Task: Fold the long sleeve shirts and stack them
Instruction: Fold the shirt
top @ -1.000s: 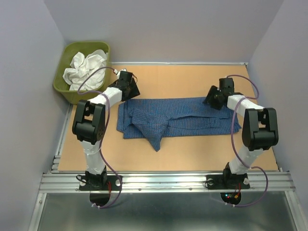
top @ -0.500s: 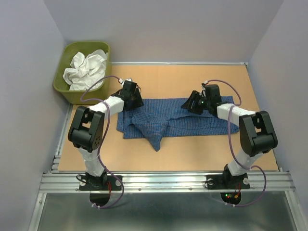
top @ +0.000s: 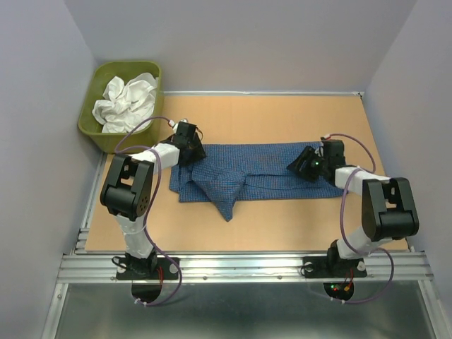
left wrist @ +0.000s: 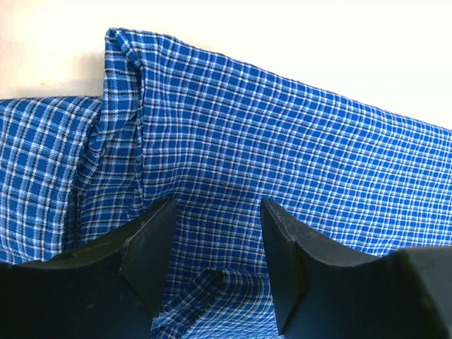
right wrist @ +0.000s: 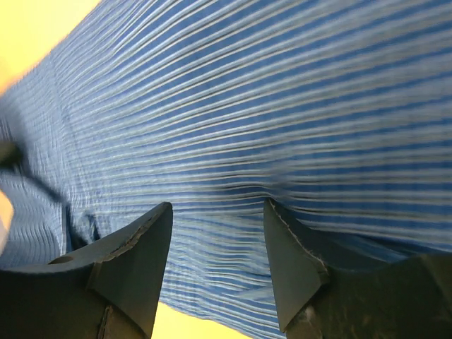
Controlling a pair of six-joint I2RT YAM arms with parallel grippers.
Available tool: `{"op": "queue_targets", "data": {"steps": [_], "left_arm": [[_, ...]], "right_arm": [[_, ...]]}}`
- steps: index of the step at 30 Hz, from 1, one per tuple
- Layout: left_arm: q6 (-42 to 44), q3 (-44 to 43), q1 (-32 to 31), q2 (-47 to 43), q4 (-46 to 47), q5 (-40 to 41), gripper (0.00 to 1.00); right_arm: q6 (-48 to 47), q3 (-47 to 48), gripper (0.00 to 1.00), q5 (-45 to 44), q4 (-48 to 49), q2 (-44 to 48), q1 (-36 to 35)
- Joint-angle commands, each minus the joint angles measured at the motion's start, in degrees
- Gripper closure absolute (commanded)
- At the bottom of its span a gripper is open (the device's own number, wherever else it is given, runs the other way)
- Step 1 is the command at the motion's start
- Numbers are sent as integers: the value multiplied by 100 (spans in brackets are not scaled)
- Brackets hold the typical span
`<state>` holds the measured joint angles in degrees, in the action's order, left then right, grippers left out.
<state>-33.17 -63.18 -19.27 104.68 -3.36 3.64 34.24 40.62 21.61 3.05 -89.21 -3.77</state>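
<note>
Next, my right gripper grabs the dark blue checked shirt's near-pointing fold close to its loose end (top: 227, 211) and folds it across the shirt (top: 247, 176).
The dark blue checked shirt (top: 247, 176) lies flattened across the middle of the table, one fold pointing toward the near edge. My left gripper (top: 192, 152) is open, low over the shirt's far left corner; its wrist view shows checked cloth (left wrist: 282, 127) between the spread fingers (left wrist: 148, 247). My right gripper (top: 305, 164) is open, low over the shirt's right part; its wrist view shows blurred blue cloth (right wrist: 247, 106) between its fingers (right wrist: 138, 247). The white garment (top: 127, 99) lies crumpled in the tub.
The olive-green tub (top: 99, 131) stands at the far left corner, just behind my left arm. The brown tabletop (top: 282, 226) is bordered by lilac walls and a metal rail (top: 247, 265) at the near edge.
My right gripper has swung inward over the shirt and then back right, ending lower on its right part. My left gripper shifted slightly along the shirt's left corner. The shirt's top edge now looks flatter.
</note>
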Motion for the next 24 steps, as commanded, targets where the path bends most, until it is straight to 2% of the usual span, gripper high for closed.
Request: {"op": "queue_targets", "data": {"steps": [1,8,12,15,19,20,24], "left_arm": [[3,209,72,96,-192,120,38],[-23,201,90,-35,-209,58,38],[-41,87,90,-447,-314,-30,35],[91,-159,81,-869,-438,-4,30],[381,-353,55,-1502,-535,23,21],[468,-336,55,-1634,-535,23,18],[951,-90,63,-2511,-517,320,9]], "right_arm": [[-58,-274,41,-104,73,290,963],[363,-485,41,-568,47,483,2002],[312,-441,41,-728,-102,896,2038],[-3,-310,39,-361,-208,1256,1951],[-636,137,34,10,-576,1485,1153],[-760,243,33,89,-630,1503,646],[-1418,560,28,510,-771,1328,-614]]}}
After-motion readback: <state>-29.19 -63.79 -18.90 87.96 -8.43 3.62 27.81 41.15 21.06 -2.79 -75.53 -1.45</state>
